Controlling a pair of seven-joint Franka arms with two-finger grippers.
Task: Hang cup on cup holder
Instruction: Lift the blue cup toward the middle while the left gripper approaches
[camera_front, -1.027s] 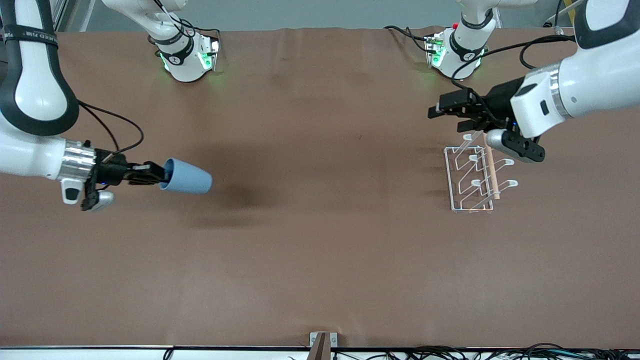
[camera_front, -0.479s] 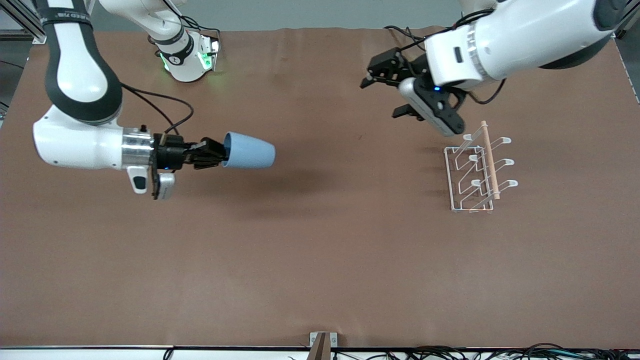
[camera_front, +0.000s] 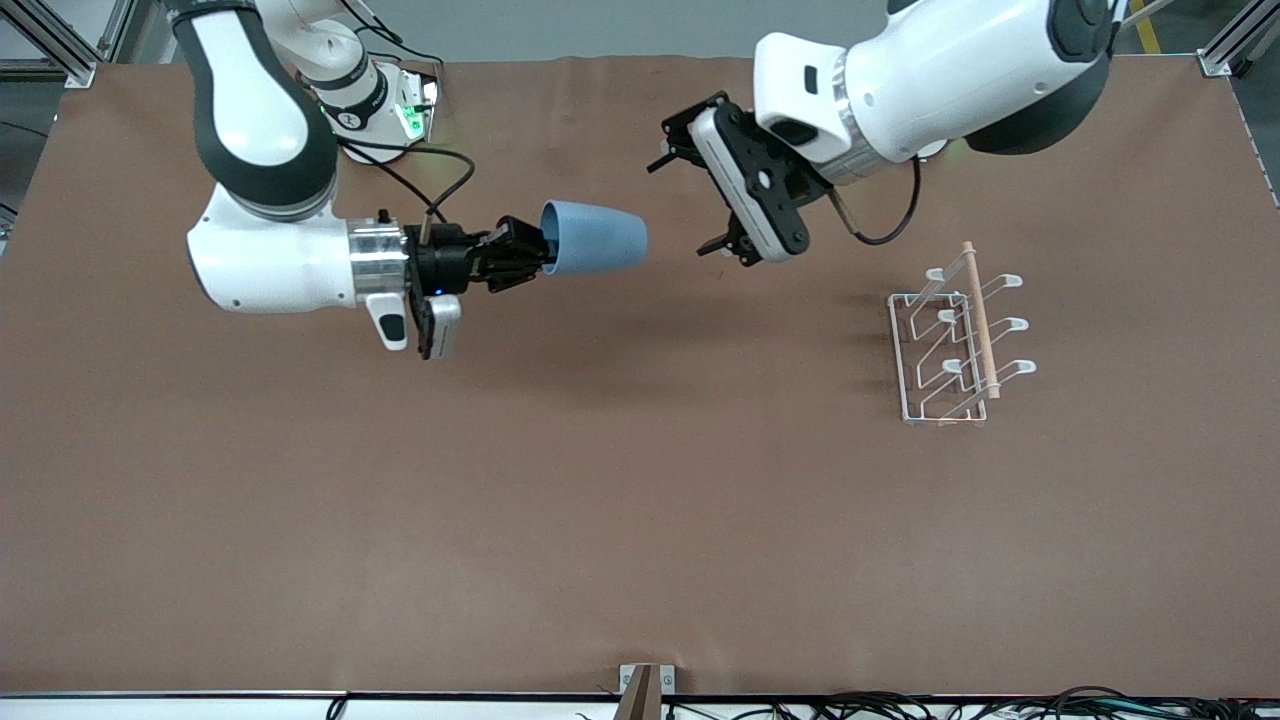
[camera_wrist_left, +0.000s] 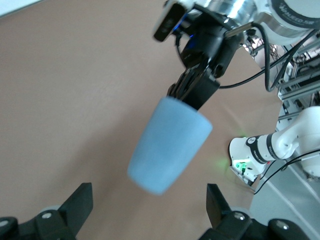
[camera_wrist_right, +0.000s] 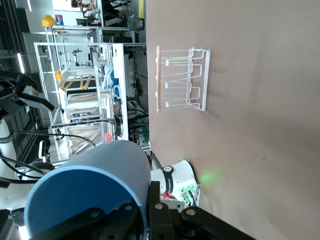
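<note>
The light blue cup's rim should stay free to go over a hook of the cup holder (camera_front: 950, 340), so my left gripper should next grab the cup by its closed end (camera_front: 632, 240).
The light blue cup (camera_front: 592, 238) lies level in the air over the table's middle, held at its rim by my right gripper (camera_front: 520, 255), which is shut on it. Its closed end points at my left gripper (camera_front: 692, 197), which is open, empty and a short gap from it. In the left wrist view the cup (camera_wrist_left: 170, 145) hangs just ahead of my left gripper (camera_wrist_left: 148, 210), apart from both fingers. The right wrist view shows the cup's rim (camera_wrist_right: 90, 195) in my right gripper (camera_wrist_right: 145, 212). The white wire cup holder (camera_front: 950, 340) stands at the left arm's end, also in the right wrist view (camera_wrist_right: 182, 80).
The right arm's base (camera_front: 375, 110) with its cables stands at the table's robot edge. A small metal bracket (camera_front: 645, 685) sits at the edge nearest the front camera. Brown table cloth (camera_front: 640, 500) covers the whole surface.
My right arm has carried the cup from the right arm's end to over the middle. My left gripper has left the cup holder and swung to face the cup's closed end.
</note>
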